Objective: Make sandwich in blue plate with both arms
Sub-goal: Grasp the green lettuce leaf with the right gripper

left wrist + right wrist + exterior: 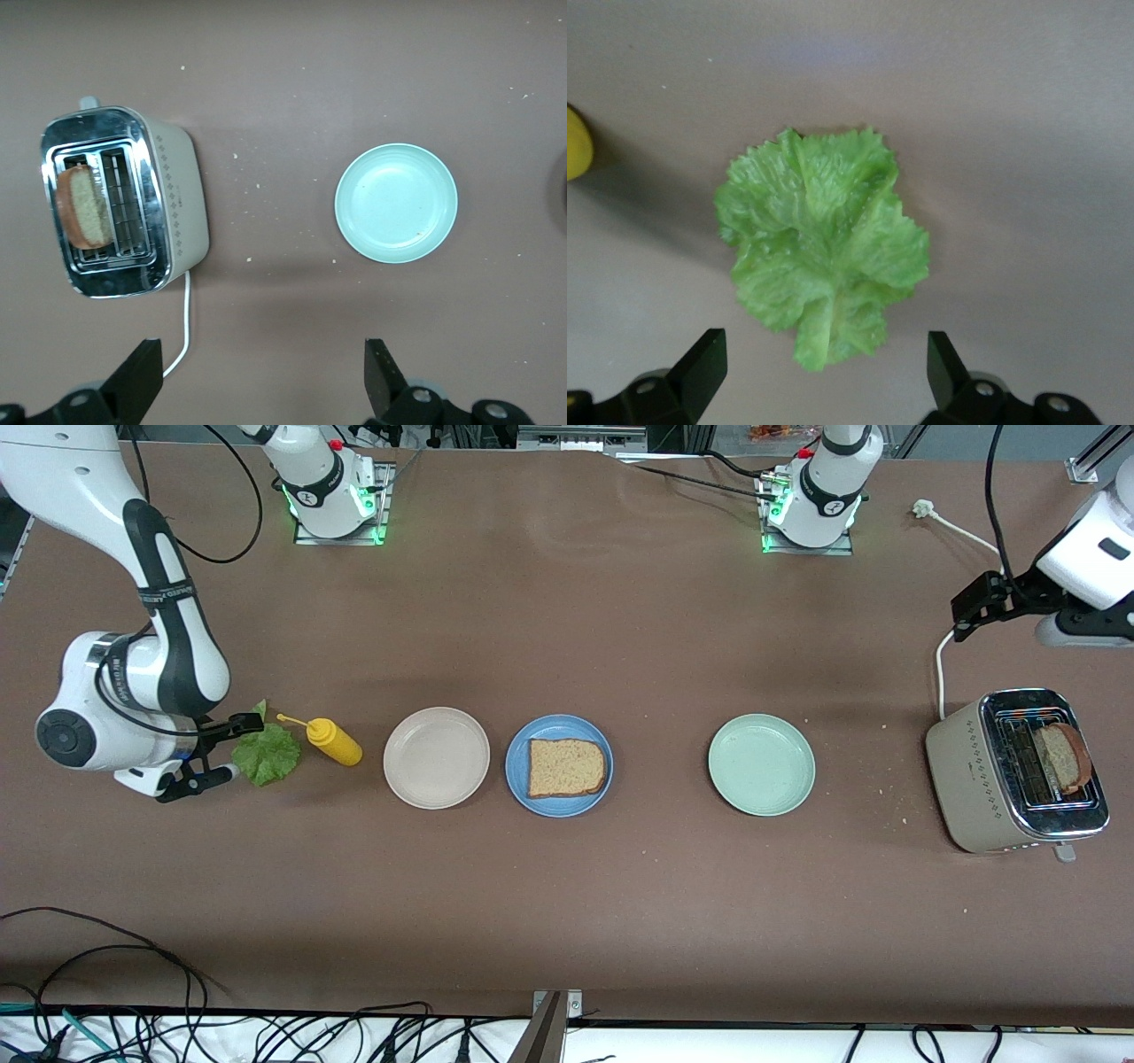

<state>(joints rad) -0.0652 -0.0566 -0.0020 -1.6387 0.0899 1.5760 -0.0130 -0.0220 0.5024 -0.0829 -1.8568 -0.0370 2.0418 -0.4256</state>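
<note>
I should next pick up the lettuce leaf with my right gripper by its narrow stem end (816,341), because the leaf spreads about as wide as my open fingers.
The blue plate (560,808) sits mid-table with one brown bread slice (567,767) flat on it. A second bread slice (1063,757) stands in the toaster (1014,771) at the left arm's end; it also shows in the left wrist view (84,206). The green lettuce leaf (266,755) lies on the table at the right arm's end. My right gripper (226,753) is open and empty just above the leaf (819,248), its jaws either side of the stem end (824,372). My left gripper (970,615) is open and empty over the table beside the toaster (264,381).
A yellow squeeze bottle (332,741) stands upright next to the lettuce. A beige plate (436,757) sits beside the blue plate, and a pale green plate (761,764) sits between the blue plate and the toaster. The toaster's white cord (941,677) runs under the left gripper.
</note>
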